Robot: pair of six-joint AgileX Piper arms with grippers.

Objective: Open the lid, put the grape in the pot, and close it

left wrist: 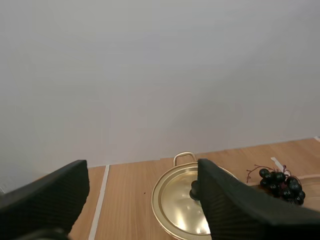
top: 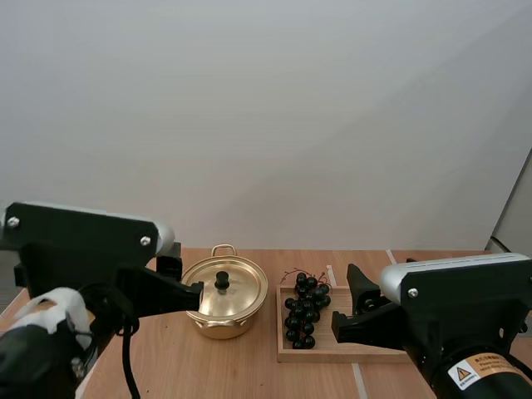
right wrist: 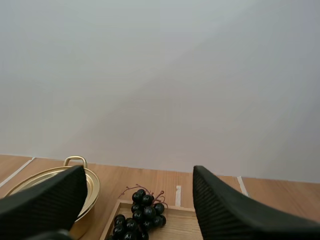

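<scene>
My left gripper will next open the wide lid, flush on the pot, by grabbing the narrow black knob [top: 222,281].
A gold pot [top: 224,299] stands on the table with its lid [top: 237,287] on, black knob [top: 222,280] upright. To its right, a bunch of dark grapes [top: 306,309] lies on a wooden tray [top: 332,349]. My left gripper [top: 184,278] hovers open at the pot's left side. My right gripper [top: 349,303] hangs open over the tray, just right of the grapes. In the left wrist view the gripper [left wrist: 142,167] is open, with the lid [left wrist: 175,200] and the grapes [left wrist: 282,182] ahead. In the right wrist view the gripper [right wrist: 139,172] is open above the grapes [right wrist: 140,215], beside the pot [right wrist: 92,185].
The wooden table [top: 249,366] has pale tape lines [top: 357,378] across it. A plain light wall rises right behind the table's far edge. The tray [right wrist: 175,220] sits close against the pot's right side.
</scene>
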